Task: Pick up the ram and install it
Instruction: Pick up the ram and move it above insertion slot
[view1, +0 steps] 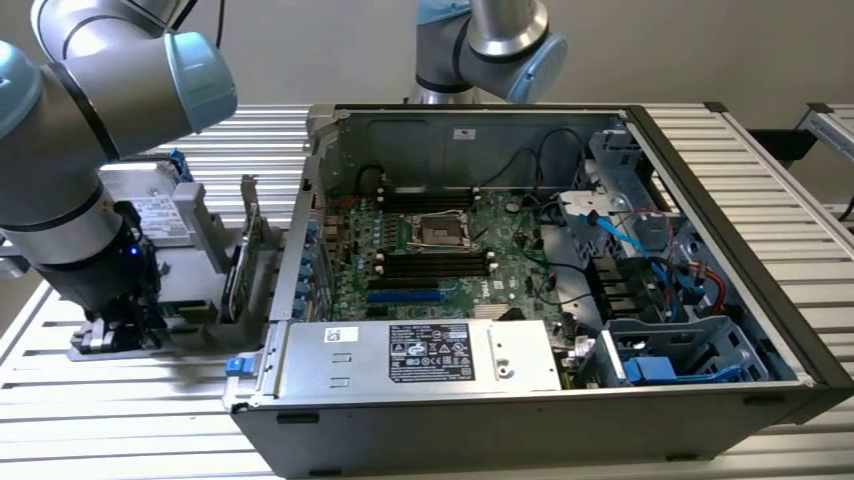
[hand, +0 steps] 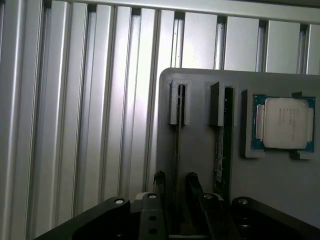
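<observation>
I should next grab the ram by its exposed middle part (hand: 176, 187) with my gripper, because the grey holder's post wraps around the end of the ram (hand: 177, 142).
The ram (hand: 177, 142) stands on its thin edge in a slot of a grey holder (hand: 200, 150). A second stick (hand: 220, 145) stands in the neighbouring slot. My gripper (hand: 176, 182) is open, with one dark finger (hand: 159, 182) on each side of the first stick and a gap left to it. In the exterior view my gripper (view1: 118, 328) points down over the holder (view1: 187, 300), at the exterior view's left of the open computer case (view1: 747, 250). Black memory slots (view1: 427, 262) lie on the motherboard beside the processor socket (view1: 441, 230).
A square silver processor chip (hand: 285, 122) lies in a recess of the holder. A green expansion card (view1: 247, 250) stands upright in the holder, at its end nearest the case wall. My own arm's base (view1: 487, 45) rises behind the case. A power supply (view1: 414, 355) sits at the case's near side.
</observation>
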